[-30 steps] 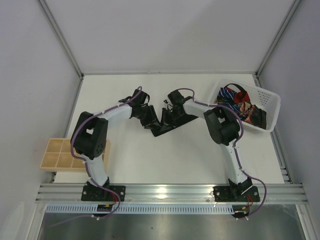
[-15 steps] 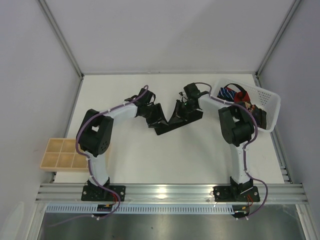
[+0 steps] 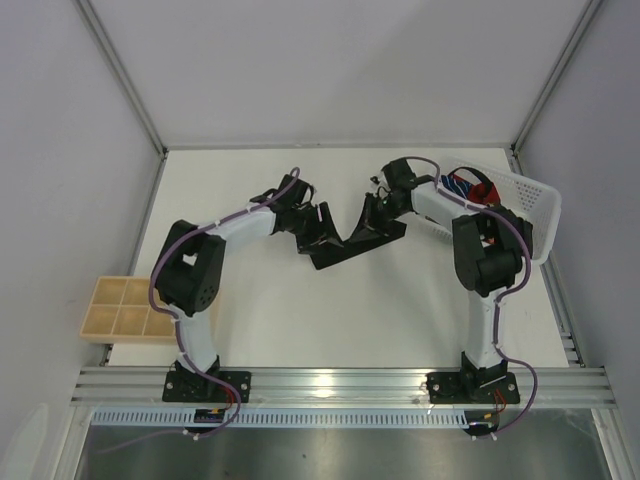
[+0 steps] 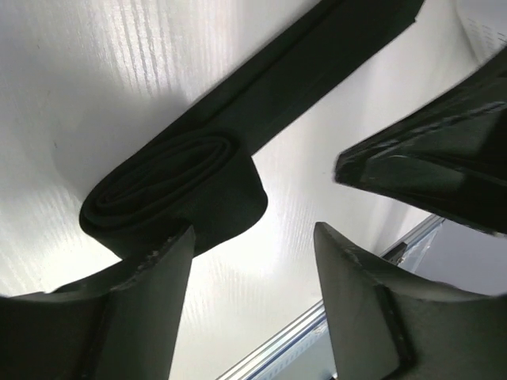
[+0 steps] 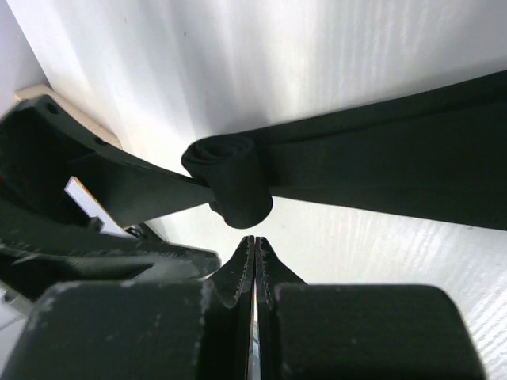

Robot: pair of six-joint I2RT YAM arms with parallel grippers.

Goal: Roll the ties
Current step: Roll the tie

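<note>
I would lift my right gripper empty now, and the tie would stay lying. Its shut fingers are short of the roll (image 3: 325, 257) (image 5: 230, 186).
A plain black tie (image 3: 352, 243) lies on the white table between my two grippers. One end is wound into a small roll (image 4: 170, 194), and the rest runs off as a flat strip. My left gripper (image 4: 253, 237) is open, and its left finger (image 4: 150, 293) touches the roll. In the top view the left gripper (image 3: 322, 222) sits at the tie's left end. My right gripper (image 5: 253, 241) is shut on nothing, with its tips just short of the roll (image 5: 230, 186). In the top view the right gripper (image 3: 373, 213) is above the tie's right part. More ties (image 3: 468, 188), striped and red, lie in the basket.
A white lattice basket (image 3: 535, 205) stands at the back right, partly behind the right arm. A tan compartment tray (image 3: 120, 308) hangs over the table's left edge. Grey walls close in the left, back and right sides.
Both grippers have shifted to the right along the tie. The right arm has swung toward the basket. The tie's left part is bunched more tightly.
</note>
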